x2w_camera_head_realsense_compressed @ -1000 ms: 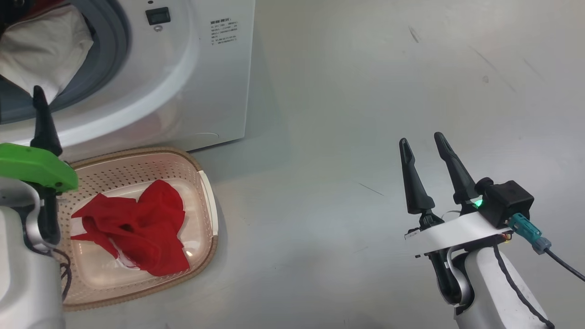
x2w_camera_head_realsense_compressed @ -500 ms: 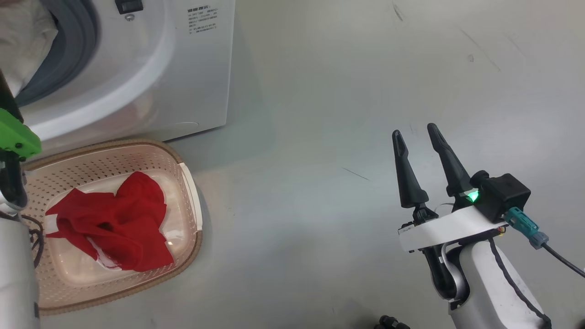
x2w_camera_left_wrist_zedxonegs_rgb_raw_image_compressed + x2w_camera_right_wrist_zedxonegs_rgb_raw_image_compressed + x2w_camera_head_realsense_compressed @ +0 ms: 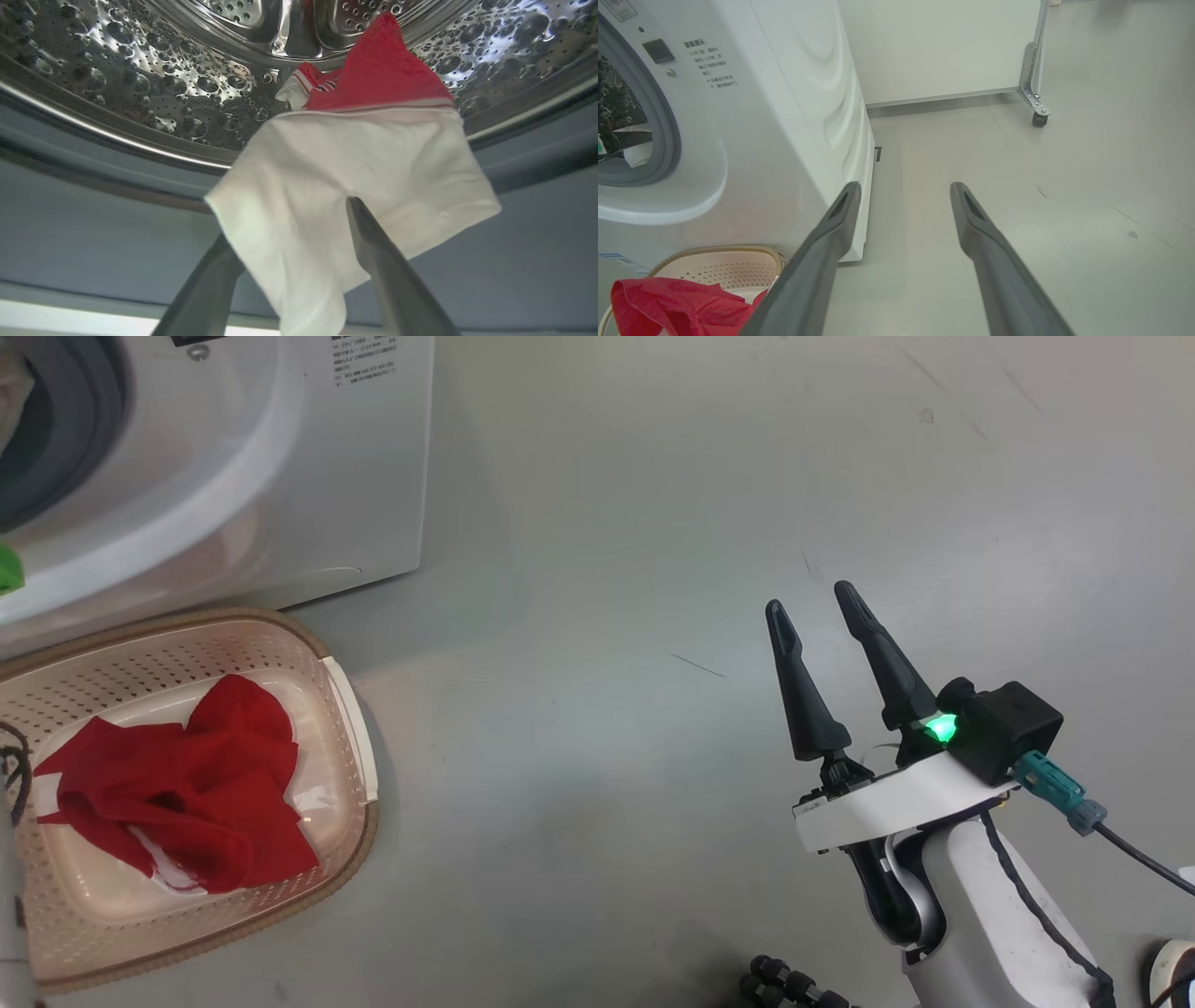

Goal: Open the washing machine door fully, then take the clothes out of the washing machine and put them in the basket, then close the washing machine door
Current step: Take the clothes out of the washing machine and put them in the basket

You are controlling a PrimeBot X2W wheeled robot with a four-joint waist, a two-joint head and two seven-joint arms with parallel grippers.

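Observation:
The white cloth [image 3: 336,172] has its wide rest spread slack toward the drum, and my left gripper will next pinch it by its loose hanging fold [image 3: 302,260], which droops free.
The white washing machine [image 3: 355,457] fills the top left of the head view; its door is out of view. In the left wrist view a white cloth [image 3: 336,172] hangs out of the steel drum [image 3: 140,70] over the grey rubber ring [image 3: 93,224], with a red, white-striped garment [image 3: 383,70] behind it. My left gripper [image 3: 299,205] is open around the cloth: one finger lies in front of it, the other has only its tip hidden behind. The cream basket [image 3: 364,840] holds another red garment [image 3: 177,793]. My right gripper [image 3: 809,597] hangs open and empty over bare floor, far right of the basket.
The right wrist view shows the machine's side [image 3: 784,116], the basket rim [image 3: 714,249] and a white panel [image 3: 943,46] on a caster [image 3: 1038,119] behind. A black beaded object [image 3: 784,980] lies on the floor near my right arm. Grey floor stretches right of the machine.
The head camera has swung right, so the machine and basket slid left in the picture and my green left wrist nearly left it. The red garment lies unchanged in the basket.

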